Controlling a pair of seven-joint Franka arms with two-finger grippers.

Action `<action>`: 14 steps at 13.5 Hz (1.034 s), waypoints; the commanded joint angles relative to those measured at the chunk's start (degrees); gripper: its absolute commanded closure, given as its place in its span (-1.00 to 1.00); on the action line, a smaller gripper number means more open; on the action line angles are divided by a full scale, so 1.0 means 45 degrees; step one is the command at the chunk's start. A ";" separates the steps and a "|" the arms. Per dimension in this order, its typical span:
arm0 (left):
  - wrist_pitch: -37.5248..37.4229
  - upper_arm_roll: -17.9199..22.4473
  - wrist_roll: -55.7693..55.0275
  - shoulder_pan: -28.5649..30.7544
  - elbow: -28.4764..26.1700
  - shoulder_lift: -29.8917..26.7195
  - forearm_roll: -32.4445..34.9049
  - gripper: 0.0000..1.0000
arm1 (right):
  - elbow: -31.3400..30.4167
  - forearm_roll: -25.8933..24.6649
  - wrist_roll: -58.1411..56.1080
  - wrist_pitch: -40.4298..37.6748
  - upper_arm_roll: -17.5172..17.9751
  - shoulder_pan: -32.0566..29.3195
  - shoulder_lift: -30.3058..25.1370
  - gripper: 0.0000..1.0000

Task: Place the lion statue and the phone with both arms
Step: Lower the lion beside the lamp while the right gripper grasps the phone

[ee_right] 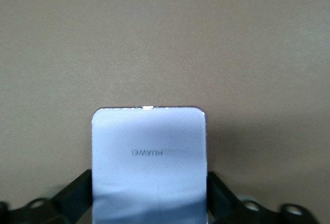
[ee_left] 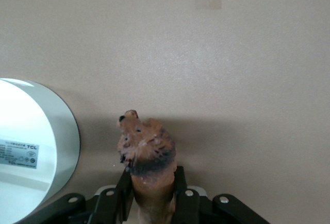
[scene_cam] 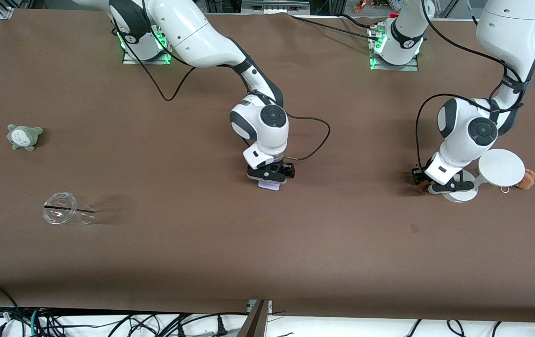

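Observation:
The lion statue (ee_left: 147, 149) is low beside the white stand and would lie in place, so it is now time for my left gripper to release the statue.
My right gripper (scene_cam: 270, 177) is low over the middle of the table, shut on the phone (scene_cam: 269, 186), a pale lavender-white rectangle. In the right wrist view the phone (ee_right: 149, 157) fills the space between the black fingers (ee_right: 75, 193). My left gripper (scene_cam: 432, 186) is low at the left arm's end of the table, shut on the lion statue (scene_cam: 422, 186). In the left wrist view the orange-brown lion statue (ee_left: 147, 149), with a dark band, sticks out from between the fingers (ee_left: 181, 193), close above the cloth. I cannot tell whether either thing touches the table.
A white round stand (scene_cam: 501, 167) stands right beside my left gripper; its base shows in the left wrist view (ee_left: 56, 147). A tan plush bear (scene_cam: 527, 179) lies beside the stand. A grey-green plush toy (scene_cam: 24, 136) and a clear cup (scene_cam: 61, 208) lie at the right arm's end.

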 commanded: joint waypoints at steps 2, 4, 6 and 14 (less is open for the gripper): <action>0.0263 -0.0031 0.0439 0.0188 -0.0250 -0.0115 -0.0096 1.00 | 0.0307 -0.0230 -0.0371 -0.0538 -0.0173 0.0046 0.0273 -0.08; 0.0244 -0.0011 0.0439 0.0207 -0.0133 -0.0115 -0.0077 0.93 | 0.0287 -0.0132 -0.1075 -0.1006 -0.0154 -0.0129 -0.0001 0.03; 0.0166 -0.0011 0.0439 0.0188 0.0023 -0.0135 -0.0077 0.54 | 0.0229 -0.0073 -0.1679 -0.1747 -0.0154 -0.0344 -0.0449 0.03; -0.1838 -0.0186 0.0225 0.0012 0.0666 -0.1031 -0.0096 -1.00 | -0.2305 0.1251 -0.8002 -0.3373 -0.0154 -0.3348 -0.3611 0.03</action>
